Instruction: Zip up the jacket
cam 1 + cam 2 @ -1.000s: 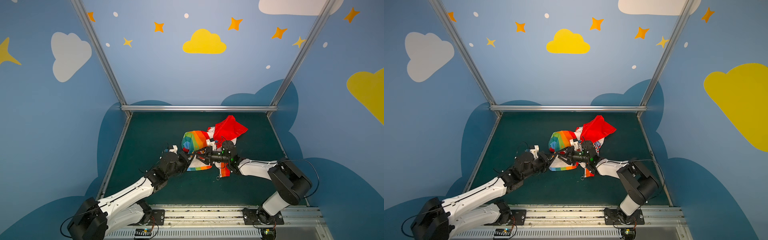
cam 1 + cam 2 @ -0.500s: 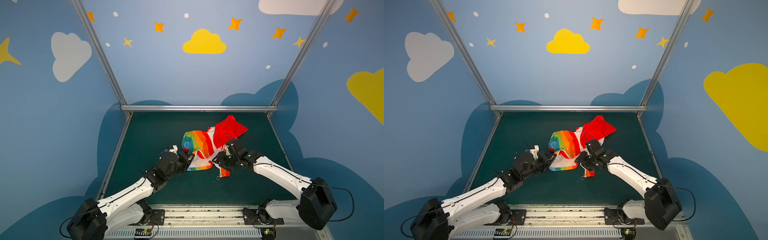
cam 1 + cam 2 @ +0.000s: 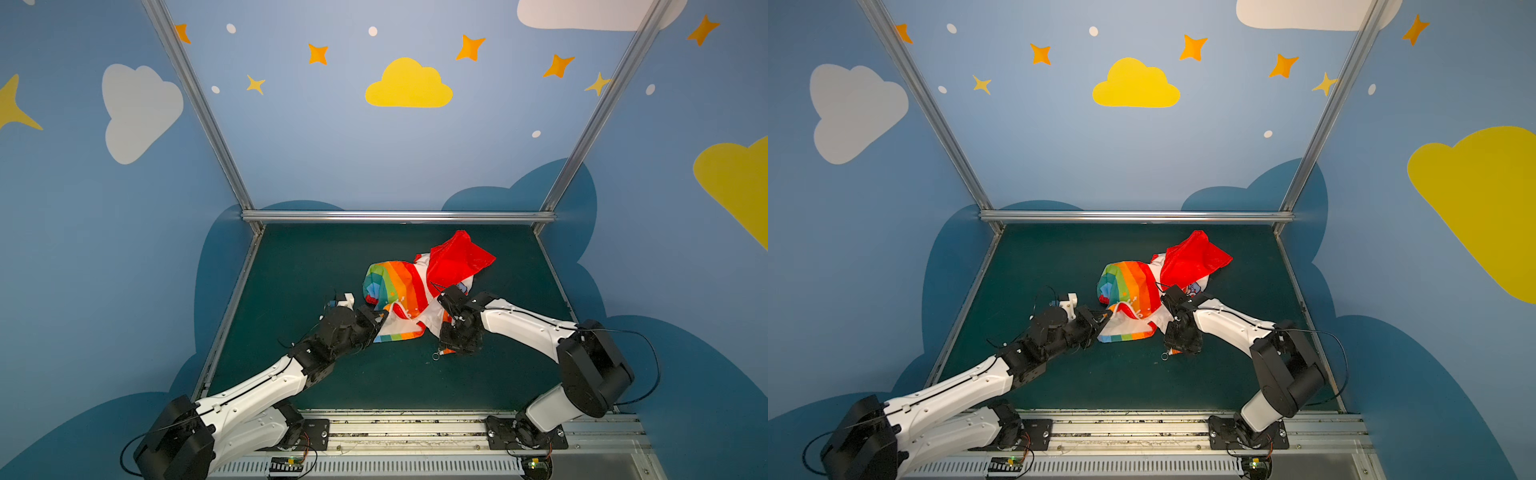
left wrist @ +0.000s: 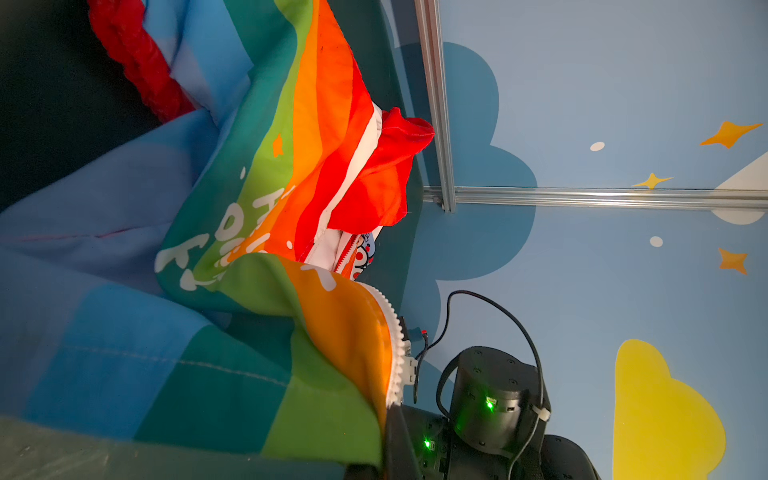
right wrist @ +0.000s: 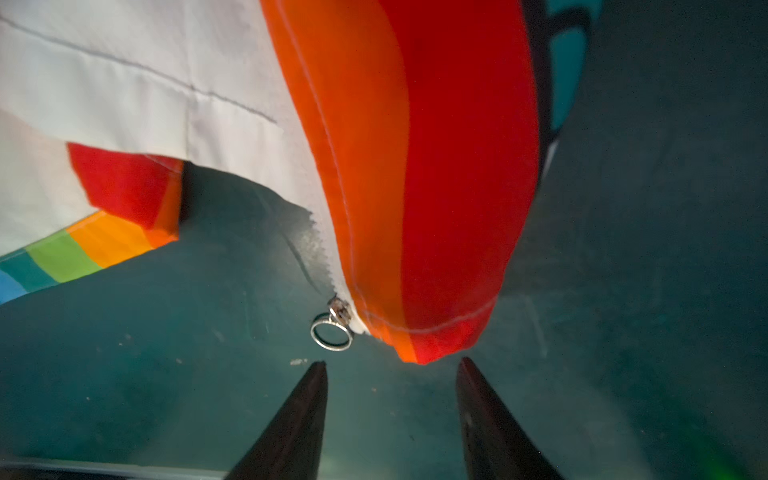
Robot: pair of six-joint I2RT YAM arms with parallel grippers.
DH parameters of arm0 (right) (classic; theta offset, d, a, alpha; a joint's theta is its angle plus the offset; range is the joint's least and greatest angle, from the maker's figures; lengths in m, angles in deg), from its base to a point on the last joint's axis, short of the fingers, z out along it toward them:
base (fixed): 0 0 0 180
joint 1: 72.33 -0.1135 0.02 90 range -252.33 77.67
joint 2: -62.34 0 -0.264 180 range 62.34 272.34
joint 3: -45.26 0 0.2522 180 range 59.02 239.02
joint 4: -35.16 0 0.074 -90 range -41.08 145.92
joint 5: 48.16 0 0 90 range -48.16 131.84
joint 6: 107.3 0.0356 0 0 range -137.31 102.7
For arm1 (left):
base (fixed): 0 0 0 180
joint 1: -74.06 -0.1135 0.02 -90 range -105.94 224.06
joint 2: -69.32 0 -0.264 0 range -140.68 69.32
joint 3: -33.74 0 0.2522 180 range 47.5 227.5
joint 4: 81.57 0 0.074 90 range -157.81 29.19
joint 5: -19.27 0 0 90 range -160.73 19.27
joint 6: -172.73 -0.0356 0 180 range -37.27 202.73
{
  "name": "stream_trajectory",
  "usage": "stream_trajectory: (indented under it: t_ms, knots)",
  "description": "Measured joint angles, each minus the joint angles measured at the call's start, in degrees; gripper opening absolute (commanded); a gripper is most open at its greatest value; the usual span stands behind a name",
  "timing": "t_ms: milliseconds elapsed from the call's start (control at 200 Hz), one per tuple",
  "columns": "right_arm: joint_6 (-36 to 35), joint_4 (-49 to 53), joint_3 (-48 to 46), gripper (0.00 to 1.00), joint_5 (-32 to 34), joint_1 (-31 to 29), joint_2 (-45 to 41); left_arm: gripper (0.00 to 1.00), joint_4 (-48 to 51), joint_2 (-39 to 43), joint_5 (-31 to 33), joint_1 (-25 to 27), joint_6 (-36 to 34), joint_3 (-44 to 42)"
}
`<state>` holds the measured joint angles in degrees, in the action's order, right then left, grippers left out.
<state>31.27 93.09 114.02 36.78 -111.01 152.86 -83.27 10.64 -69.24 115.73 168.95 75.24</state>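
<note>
The jacket's orange-red hem corner is beside the metal ring pull. My right gripper should grab the jacket by that corner next, so the slider stays free to join the zipper.
The rainbow-striped jacket (image 3: 399, 291) lies crumpled mid-mat, its red hood (image 3: 457, 257) toward the back. My left gripper (image 3: 382, 316) is shut on the jacket's white-toothed zipper edge (image 4: 395, 353) and holds that flap raised. My right gripper (image 5: 392, 365) points down at the mat, open and empty, just short of the orange-red hem corner (image 5: 415, 345). The metal ring pull (image 5: 331, 331) lies flat on the mat at the foot of the other zipper side, near one fingertip (image 5: 318, 376). In both top views the ring (image 3: 1165, 355) shows beside the right gripper (image 3: 1177, 351).
The green mat (image 3: 316, 257) is fenced by an aluminium frame rail (image 3: 395, 216) at the back and blue painted walls. The right arm's black wrist (image 4: 494, 399) stands close to the held flap in the left wrist view.
The right gripper has drawn back from reaching across the jacket toward the left gripper, and now points down over the hem corner by the ring. The left gripper has stayed put.
</note>
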Motion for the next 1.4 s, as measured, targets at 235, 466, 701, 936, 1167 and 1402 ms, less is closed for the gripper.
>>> stream_trajectory:
  t_ms: [235, 466, 701, 936, 1167, 1402]
  knots:
    - [-1.07, -2.36, 0.04, 0.43, -1.31, 1.99, 1.68, 0.03, 0.04, 0.74, 0.31, -0.04, 0.22, -0.48]
    - [-1.14, -5.81, -0.39, 0.33, -4.39, 3.72, 4.85, 0.03, 0.11, 1.09, 0.48, -0.35, 0.39, -0.66]
    - [-1.44, -6.73, -0.35, 0.03, -6.43, 4.09, 5.79, 0.03, 0.85, 2.71, 0.81, -0.70, 0.52, -1.44]
    - [-1.86, -8.15, -1.01, 0.00, -7.87, 4.09, 4.37, 0.03, 1.90, 4.11, 1.09, -0.87, 0.61, -2.25]
    - [-2.84, -13.05, -2.62, 0.00, -11.87, 4.15, -4.68, 0.03, 1.73, 2.95, 1.03, -1.27, 0.52, -2.08]
    - [-7.85, -23.87, -3.32, 0.00, -15.89, 5.86, -9.03, 0.03, -1.20, -1.86, -0.59, -2.99, 0.44, -0.42]
